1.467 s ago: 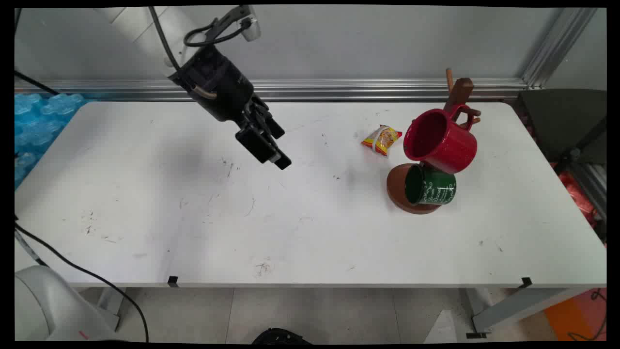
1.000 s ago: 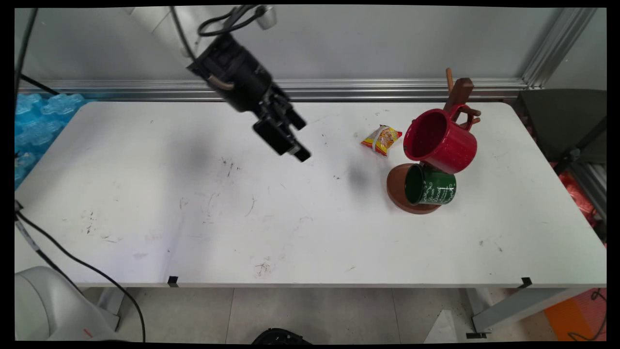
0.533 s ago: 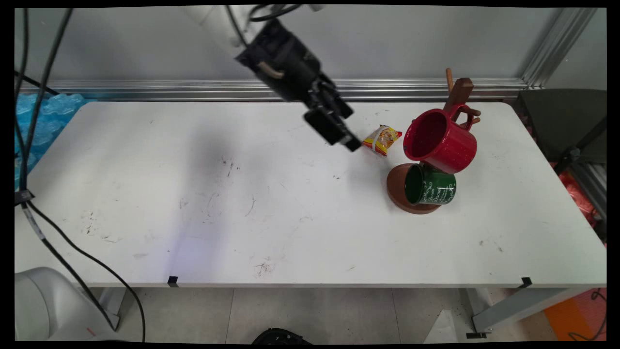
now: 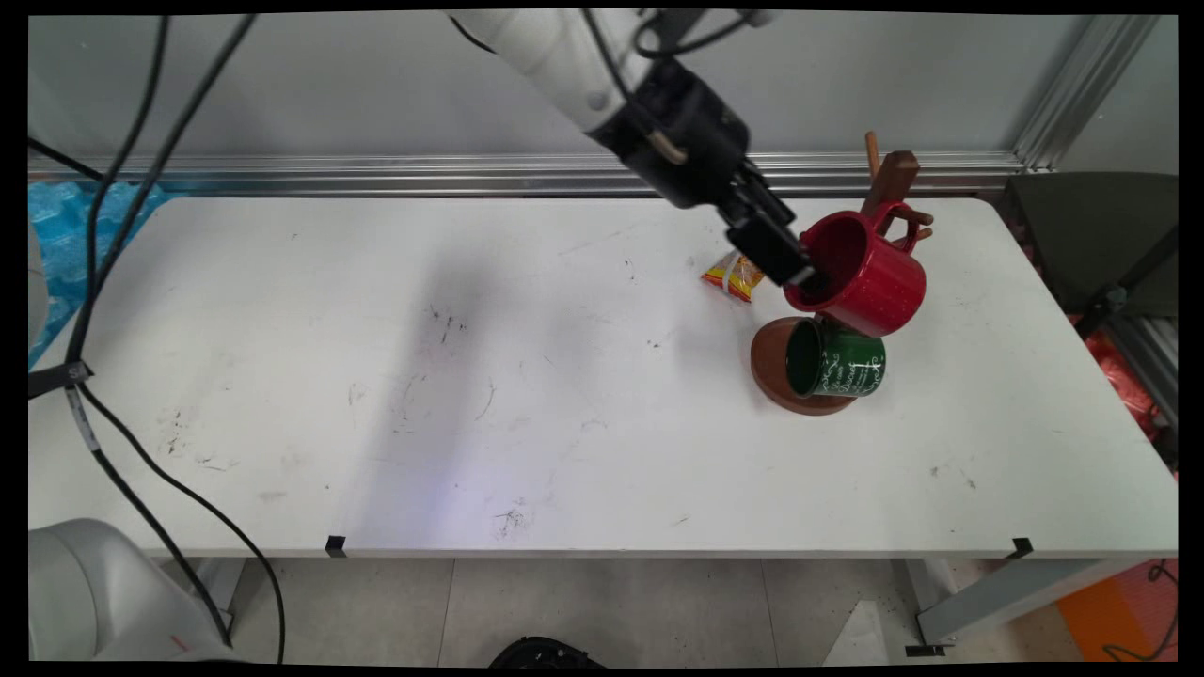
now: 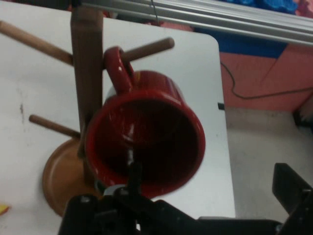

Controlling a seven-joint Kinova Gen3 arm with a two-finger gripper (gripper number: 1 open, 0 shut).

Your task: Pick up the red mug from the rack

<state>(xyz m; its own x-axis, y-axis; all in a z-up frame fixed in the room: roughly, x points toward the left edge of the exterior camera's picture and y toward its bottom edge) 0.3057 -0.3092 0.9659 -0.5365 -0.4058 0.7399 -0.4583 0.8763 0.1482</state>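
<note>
Next, my gripper grabs the mug by its rim (image 4: 800, 305) to take the red mug off the wooden mug tree (image 4: 894, 179).
A red mug (image 4: 870, 277) hangs by its handle from a peg of a wooden mug tree (image 4: 894, 179), its mouth facing left. Below it a green mug (image 4: 837, 362) hangs over the tree's round brown base (image 4: 767, 362). My gripper (image 4: 807, 275) is open at the red mug's mouth. In the hand view the red mug (image 5: 146, 142) fills the middle; one finger (image 5: 133, 178) stands in front of its opening and the other finger (image 5: 292, 188) is outside its rim to the right. The tree's post (image 5: 87, 73) rises at the left. A yellow-red snack packet (image 4: 734, 275) lies just left of the gripper, partly hidden by it.
An aluminium rail (image 4: 376, 174) runs along the table's back edge. Blue bubble wrap (image 4: 56, 235) lies off the left end. Black cables (image 4: 103, 226) hang at the left. A dark object (image 4: 1091, 235) stands past the right end.
The gripper has travelled right across the table, from left of the middle, past the snack packet, to the red mug's mouth. The mugs and the packet have not moved.
</note>
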